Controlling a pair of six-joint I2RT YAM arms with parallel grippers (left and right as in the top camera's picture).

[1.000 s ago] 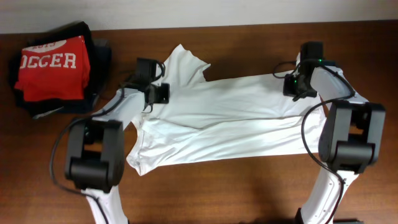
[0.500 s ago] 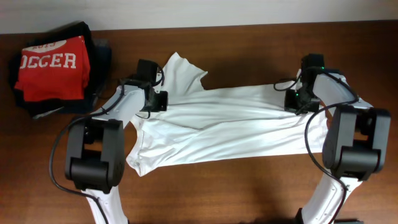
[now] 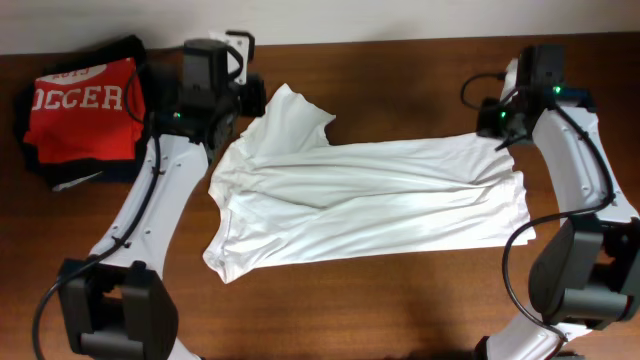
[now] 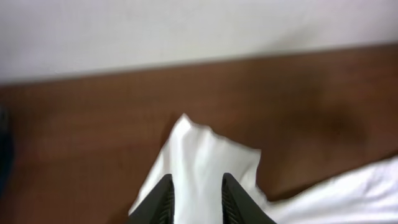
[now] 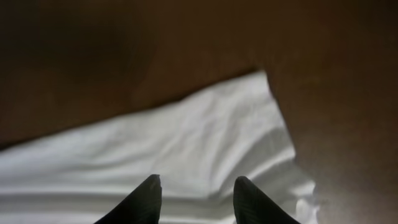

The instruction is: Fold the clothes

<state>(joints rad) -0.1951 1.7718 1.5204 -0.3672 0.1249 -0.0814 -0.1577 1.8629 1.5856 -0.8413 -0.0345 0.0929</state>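
Note:
The left gripper next needs to take hold of the white T-shirt [image 3: 370, 200] by its far sleeve, so that this sleeve can be folded back toward my base over the body of the T-shirt.
A white T-shirt [image 3: 370, 200] lies across the middle of the brown table, folded along its length, with one sleeve [image 3: 290, 115] sticking out at the back left. My left gripper [image 3: 243, 100] is open and empty, raised over that sleeve; in the left wrist view the white sleeve [image 4: 205, 152] shows below the parted fingers [image 4: 196, 182]. My right gripper [image 3: 497, 122] is open and empty above the shirt's back right corner; in the right wrist view the cloth [image 5: 205, 143] lies under the spread fingers [image 5: 198, 183].
A stack of folded clothes [image 3: 85, 105], a red shirt with white lettering on top of dark garments, sits at the back left corner. A pale wall [image 3: 400, 18] runs along the table's far edge. Bare wood [image 3: 400, 300] lies in front of the shirt.
Both grippers pulled the shirt's back edge forward, let go, then rose and drew back toward the far edge. The shirt now lies narrower.

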